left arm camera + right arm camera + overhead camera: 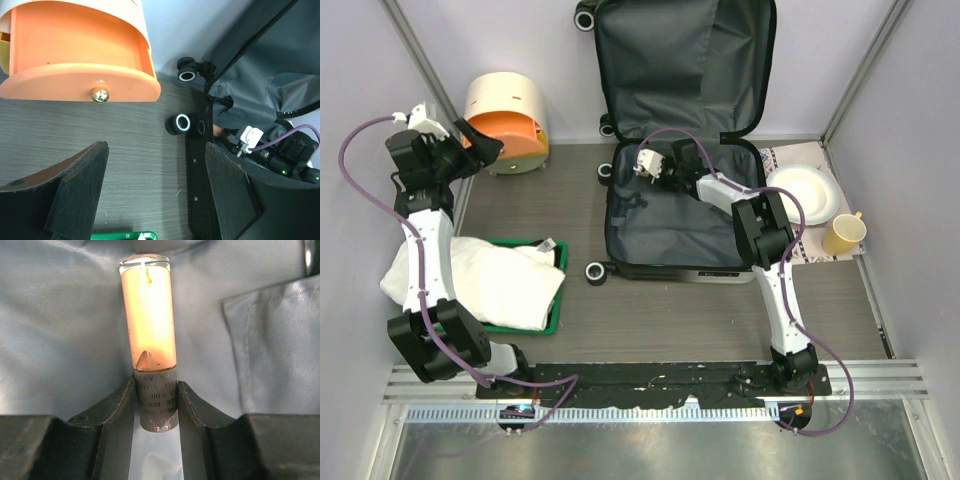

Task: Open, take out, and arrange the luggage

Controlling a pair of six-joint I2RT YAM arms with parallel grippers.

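Note:
I should next grab the clear tube's free orange end (641, 173) (217, 130) with my left gripper, opposite the held grey base. Then I can arrange the tube in the drawer.
The luggage (670, 235) lies open at the table's middle, with dark grey lining and its lid (680, 70) leaning on the back wall. My right gripper (655, 165) is inside the lower shell, near its far left corner. In the right wrist view it (156, 400) is shut on the grey base of a clear tube with orange contents (148, 315), held over the lining (60, 330). My left gripper (480, 140) is open and empty above the table, left of the luggage. In the left wrist view it (155, 185) hangs beside the luggage's edge (200, 200) and black wheels (182, 122).
A cream-and-orange cylinder cabinet (508, 120) stands at the back left, its orange drawer (80, 65) pulled open. A green tray (560, 290) holds a white cloth (480, 280) at the left. A white plate (803, 192) and a yellow cup (844, 234) sit to the right of the luggage.

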